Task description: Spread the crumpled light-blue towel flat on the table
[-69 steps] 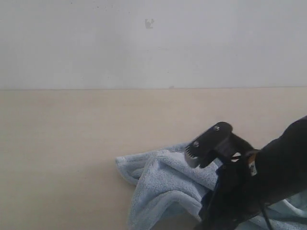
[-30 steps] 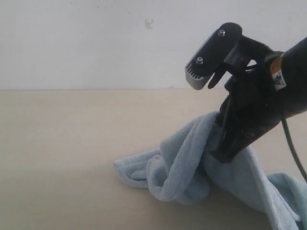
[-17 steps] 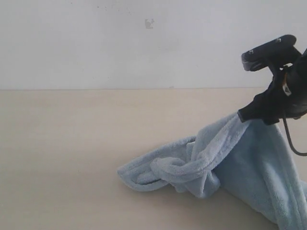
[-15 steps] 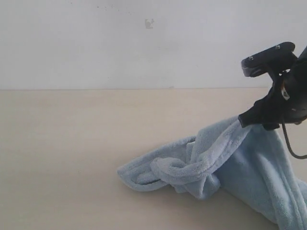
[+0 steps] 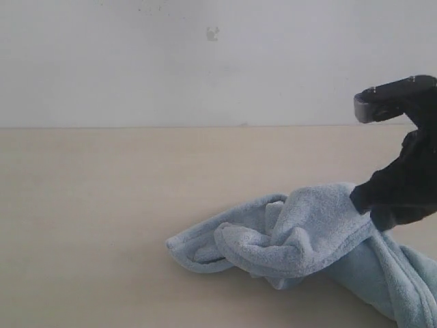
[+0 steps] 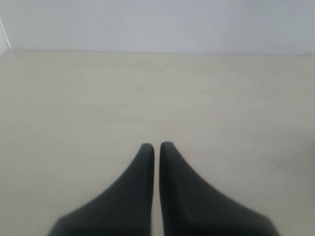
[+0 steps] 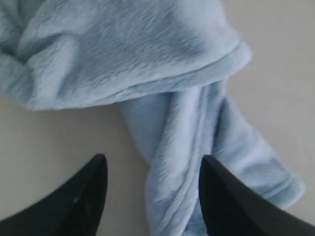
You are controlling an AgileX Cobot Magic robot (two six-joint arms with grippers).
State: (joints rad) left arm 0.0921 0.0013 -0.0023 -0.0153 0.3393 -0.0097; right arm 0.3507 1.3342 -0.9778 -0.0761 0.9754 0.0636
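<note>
My right gripper grips the towel by the raised fold along its trailing strip [image 7: 172, 179] next, because the towel's corner [image 7: 281, 188] beside it lies flat on the table.
The light-blue towel [image 5: 293, 232] lies crumpled in a twisted heap on the beige table [image 5: 102, 205], right of the middle, and trails off toward the lower right corner. My right gripper [image 5: 369, 205] hangs just above the heap's right side, open and holding nothing. In the right wrist view its two fingers stand wide apart [image 7: 152, 160] over a folded strip of the towel [image 7: 138, 54]. My left gripper [image 6: 156, 146] is shut on nothing above bare table [image 6: 74, 98], and it does not show in the exterior view.
A white wall [image 5: 205, 61] rises behind the table's far edge. Bare tabletop stretches to the left of and behind the towel.
My right gripper opened and let go of the towel. The raised fold dropped back onto the heap, and the arm has shifted slightly right and down.
</note>
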